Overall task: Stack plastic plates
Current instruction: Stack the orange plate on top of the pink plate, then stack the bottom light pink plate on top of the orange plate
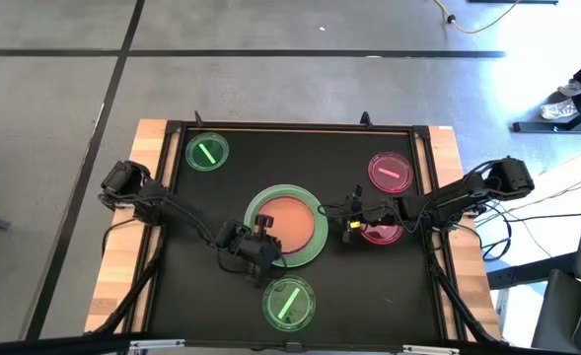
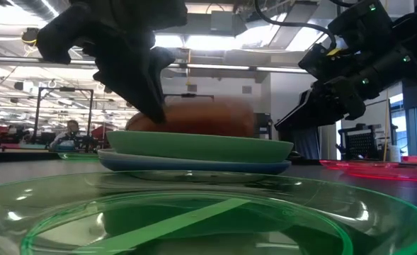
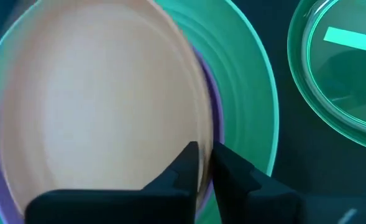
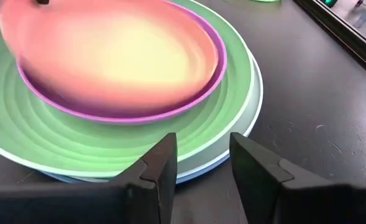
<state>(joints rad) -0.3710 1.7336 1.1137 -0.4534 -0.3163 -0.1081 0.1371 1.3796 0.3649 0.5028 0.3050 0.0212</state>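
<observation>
I need to add the small pink plate to the stack (image 1: 286, 222) next, so I should grab it by its rim (image 1: 379, 241) with my right gripper.
A stack stands at the table's middle: a large green plate (image 1: 288, 192) (image 4: 108, 143) over white (image 4: 255, 93) and blue (image 2: 194, 164) ones, then a purple plate (image 4: 217, 74) with the orange plate (image 1: 295, 225) (image 4: 120, 56) in it. My left gripper (image 1: 266, 237) (image 3: 205, 163) is at the stack's near-left side, shut on the orange plate's rim. My right gripper (image 1: 352, 215) (image 4: 202, 155) hovers open at the stack's right edge, touching nothing. My left gripper pinches the orange plate's rim (image 3: 202, 140) on its near-left side, one finger (image 3: 184, 163) over the plate's inside and one (image 3: 232, 169) outside. It comes from above, slanting from the near-left. Whether the purple rim is also between the fingers, I cannot tell.
Small translucent green plates lie near the table's near edge (image 1: 288, 302) (image 2: 194, 219) and at the far left (image 1: 207, 152). Two small pink plates lie at the right (image 1: 390, 171) (image 1: 381, 234), the nearer one under my right arm. A raised frame (image 1: 300, 125) borders the black mat.
</observation>
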